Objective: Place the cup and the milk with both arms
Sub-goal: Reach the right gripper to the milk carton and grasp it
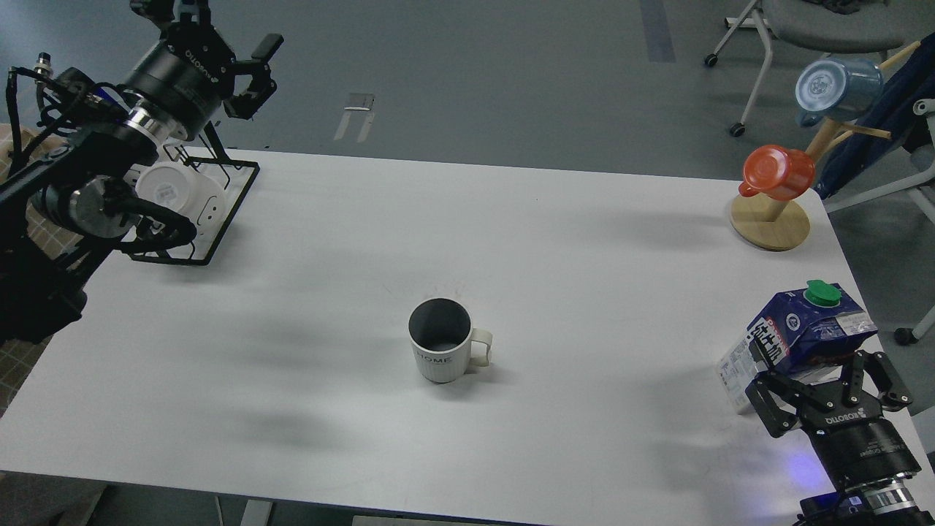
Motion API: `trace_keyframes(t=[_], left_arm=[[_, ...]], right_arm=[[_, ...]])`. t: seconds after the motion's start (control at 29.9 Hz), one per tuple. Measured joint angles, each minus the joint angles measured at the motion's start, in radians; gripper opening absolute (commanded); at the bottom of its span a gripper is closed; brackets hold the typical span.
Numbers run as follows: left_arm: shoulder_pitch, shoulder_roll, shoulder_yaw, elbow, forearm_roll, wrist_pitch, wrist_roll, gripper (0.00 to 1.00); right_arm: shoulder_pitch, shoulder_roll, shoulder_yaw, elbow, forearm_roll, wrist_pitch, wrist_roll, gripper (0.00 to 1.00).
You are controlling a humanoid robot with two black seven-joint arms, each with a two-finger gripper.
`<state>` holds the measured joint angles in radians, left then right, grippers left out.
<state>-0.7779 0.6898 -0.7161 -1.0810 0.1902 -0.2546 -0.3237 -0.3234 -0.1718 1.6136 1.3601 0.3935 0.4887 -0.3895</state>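
My right gripper is to grab the milk by its white lower part [741,372] next, so that it can place the milk beside the cup [442,342].
The cup [440,351], cream-white and ribbed with a dark inside and "HOME" lettering, stands upright at the table's middle with its handle to the right. The milk [796,332], a dark blue and white carton with a green cap, stands near the table's right front edge. My right gripper [812,369] is open, with a finger on either side of the carton's lower part. My left gripper [252,73] is open and empty, high over the far left, above the wire rack and far from the cup.
A black wire rack [219,219] with plain white mugs [172,191] stands at the far left. A wooden stand [771,223] with an orange cup [778,172] and a blue cup [836,88] stands at the far right corner. A chair [803,22] is beyond.
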Motion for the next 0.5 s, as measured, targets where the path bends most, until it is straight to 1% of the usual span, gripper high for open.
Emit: trace_keyframes(t=[0.13,0.2,0.23,0.27,0.3,0.5], left_arm=[[0.001,-0.004,0.001,0.002,0.0,0.0,0.0,0.98],[0.001,-0.006,0.001,0.004,0.0,0.0,0.001,0.98],[0.001,-0.007,0.001,0.005,0.0,0.0,0.001,0.98],[0.001,-0.008,0.001,0.008,0.0,0.0,0.002,0.98],[0.001,-0.008,0.001,0.01,0.0,0.0,0.003,0.98],[0.001,-0.009,0.001,0.013,0.0,0.0,0.003,0.98]], right_arm=[[0.003,0.004,0.0,0.0,0.002,0.0,0.0,0.66],[0.011,0.01,0.0,0.0,0.002,0.0,0.001,0.62],[0.017,0.012,0.0,-0.001,0.002,0.0,0.001,0.59],[0.021,0.014,0.0,-0.003,0.002,0.0,0.002,0.54],[0.023,0.014,0.001,-0.005,0.002,0.0,0.002,0.53],[0.026,0.016,0.006,-0.014,0.001,0.0,0.004,0.53]])
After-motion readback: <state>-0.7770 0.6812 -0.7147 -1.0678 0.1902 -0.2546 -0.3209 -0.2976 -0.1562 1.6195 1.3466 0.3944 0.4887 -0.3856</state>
